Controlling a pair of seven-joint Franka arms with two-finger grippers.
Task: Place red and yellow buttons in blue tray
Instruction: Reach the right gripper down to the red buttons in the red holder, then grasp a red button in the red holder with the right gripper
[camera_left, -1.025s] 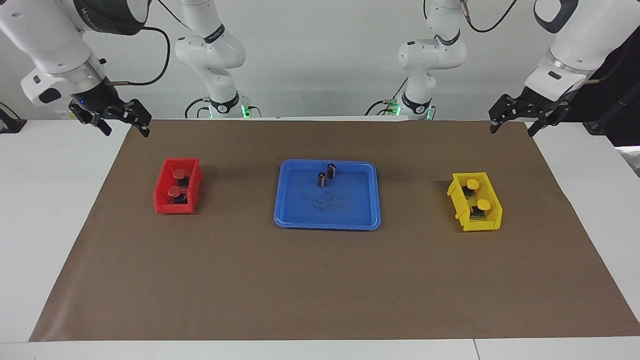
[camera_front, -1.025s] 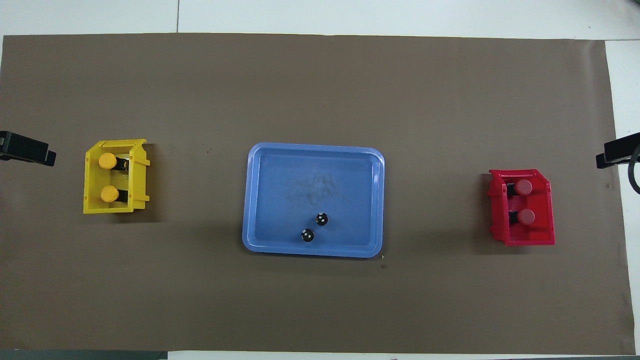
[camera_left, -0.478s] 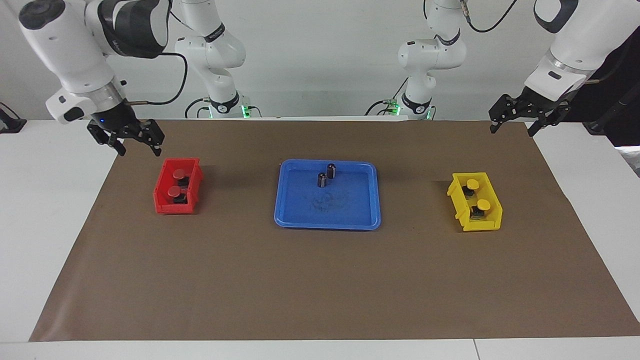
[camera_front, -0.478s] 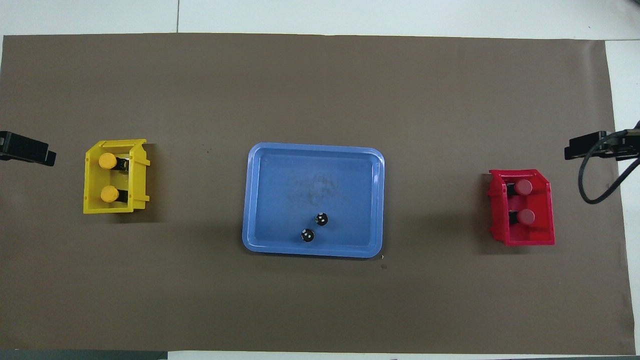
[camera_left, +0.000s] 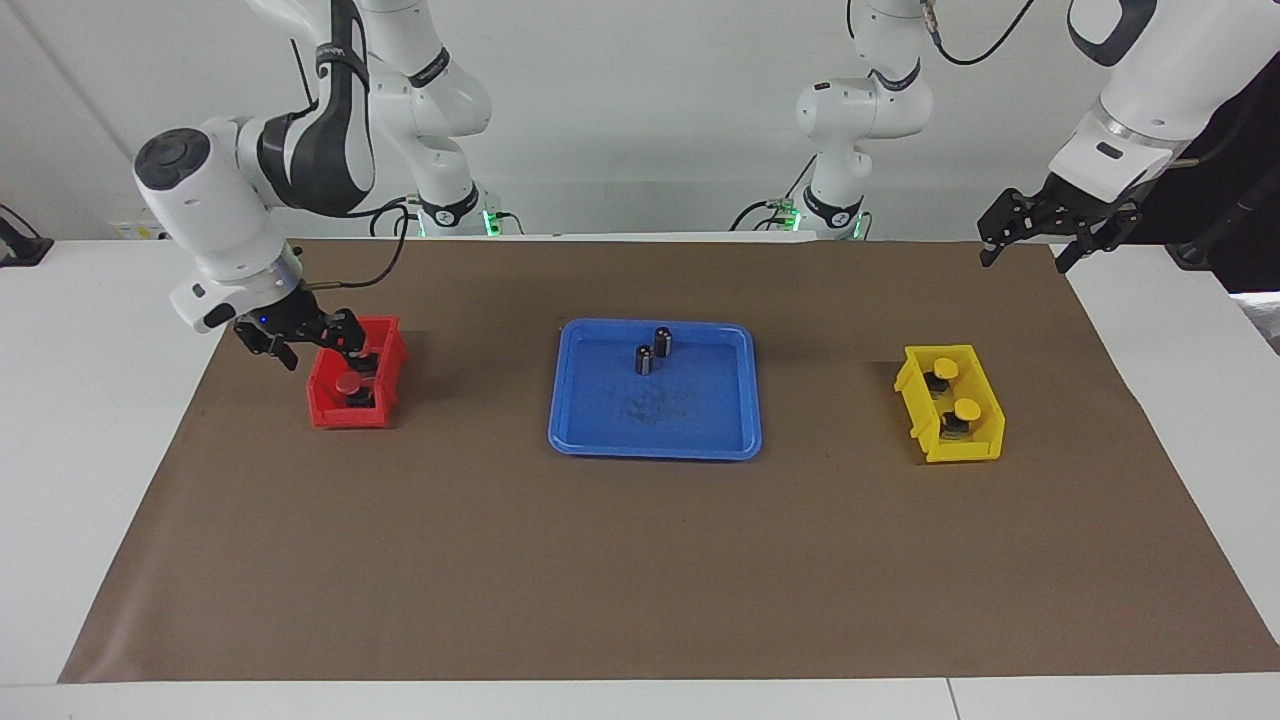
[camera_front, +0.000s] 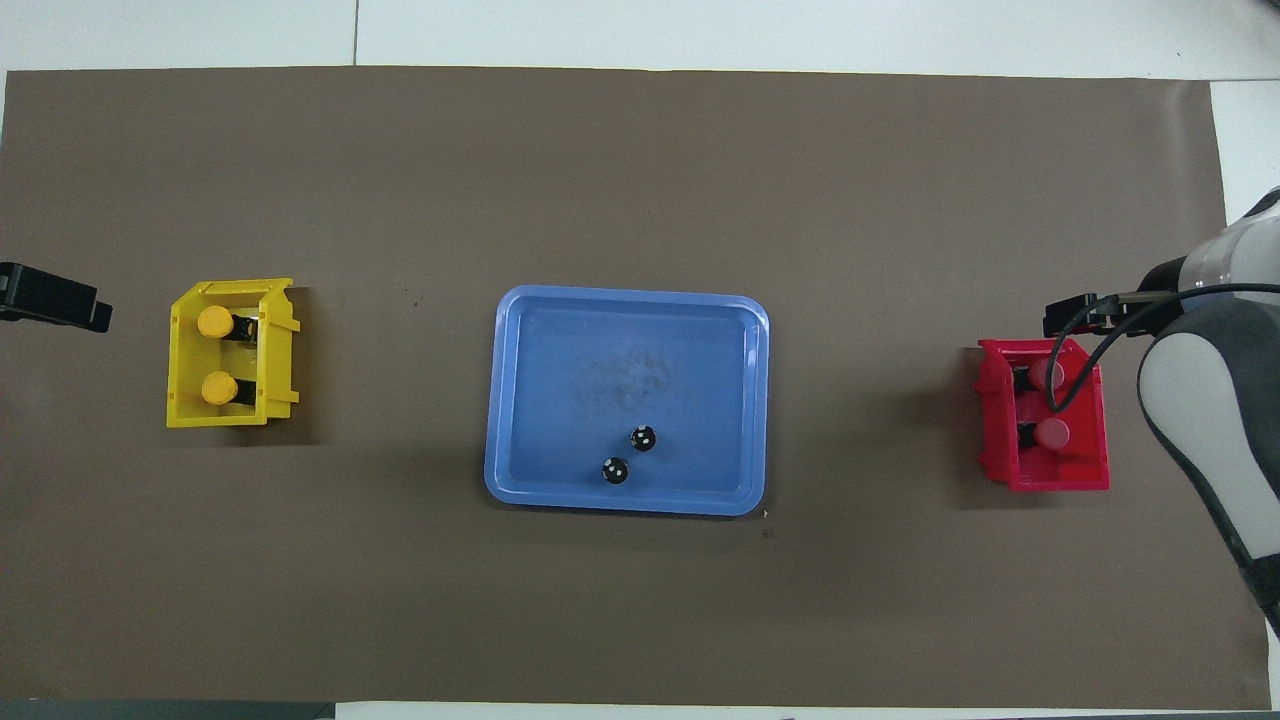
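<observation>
The yellow button needs to go in the blue tray (camera_front: 627, 400), so my left gripper should next grab the button by its round yellow cap (camera_front: 215, 322).
Two red buttons (camera_front: 1047, 373) (camera_front: 1052, 432) sit in the red bin (camera_left: 325, 410). In the facing view only one red button (camera_left: 348, 383) shows; my right gripper covers the other. My right gripper (camera_left: 308, 345) hangs open and empty just over the red bin, and it also shows in the overhead view (camera_front: 1078, 315). Two yellow buttons (camera_left: 945, 368) (camera_left: 966, 408) sit in the yellow bin (camera_left: 960, 452). The blue tray (camera_left: 655, 450) lies mid-table between the bins. My left gripper (camera_left: 1030, 240) waits, open and empty, high over the mat's corner at the left arm's end.
Two dark capless cylinders (camera_left: 662, 341) (camera_left: 644, 359) stand in the blue tray, at its end nearer to the robots. A brown mat (camera_left: 600, 560) covers the table. The right arm's cable (camera_front: 1075, 370) loops over the red bin.
My right arm has swung down and inward from the mat's corner to just over the red bin, now covering one red button. The left arm, the buttons and the tray have not moved.
</observation>
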